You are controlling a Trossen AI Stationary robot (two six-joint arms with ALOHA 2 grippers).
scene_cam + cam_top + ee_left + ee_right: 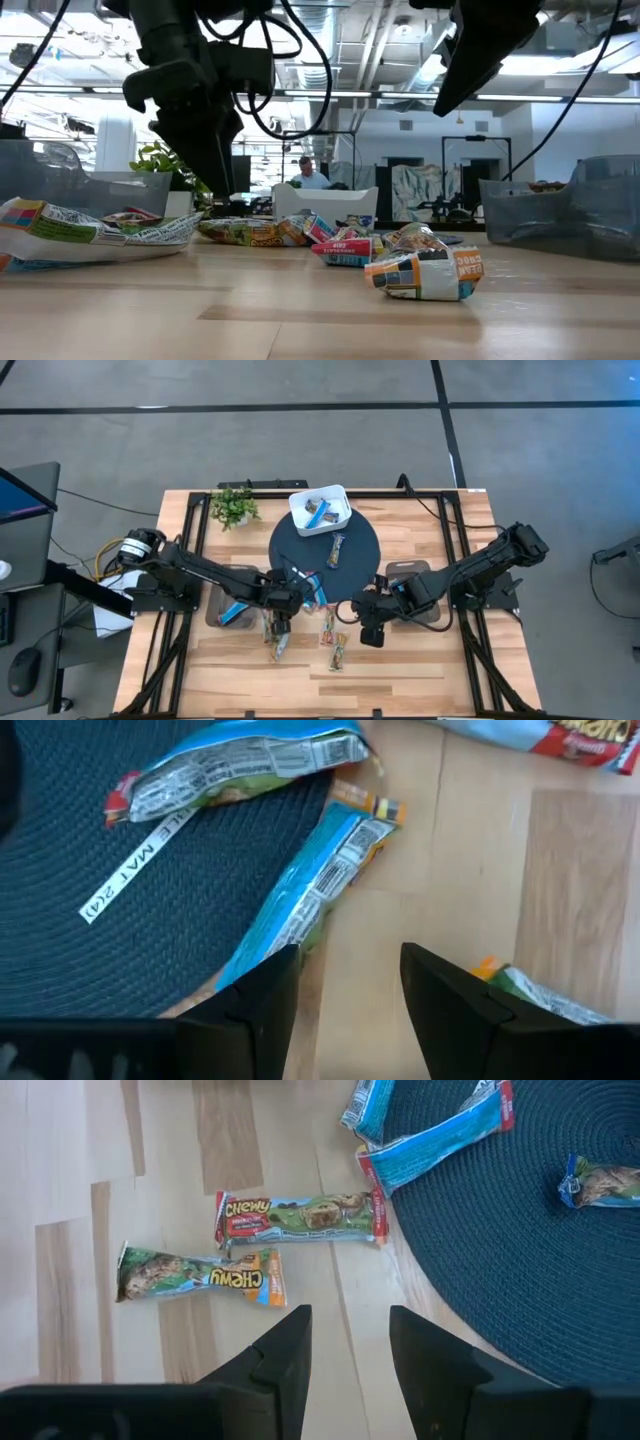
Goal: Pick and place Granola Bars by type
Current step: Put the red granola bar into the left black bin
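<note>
The blue bar with red ends needs to go into a grey tray to be sorted, so I should next grab it with my left gripper and leave the orange-tipped bar (246, 958) where it is for now.
Several granola bars lie flat near the table's middle. Blue-and-white ones (318, 592) rest at the near rim of a dark round mat (300, 545). Tan ones with red and green marks (327, 628) lie on the wood just nearer. One more bar (337, 550) lies on the mat. My left gripper (350, 980) is open, hovering over the wood beside a blue bar (310, 890) that lies half on the mat's edge. My right gripper (350, 1345) is open above bare wood, short of two tan bars (300, 1215) (200, 1275).
A white box (320, 510) holding a few bars sits at the mat's far edge. A small potted plant (235, 507) stands at the far left. Grey trays (410, 575) lie under each arm. The near strip of the table is bare wood.
</note>
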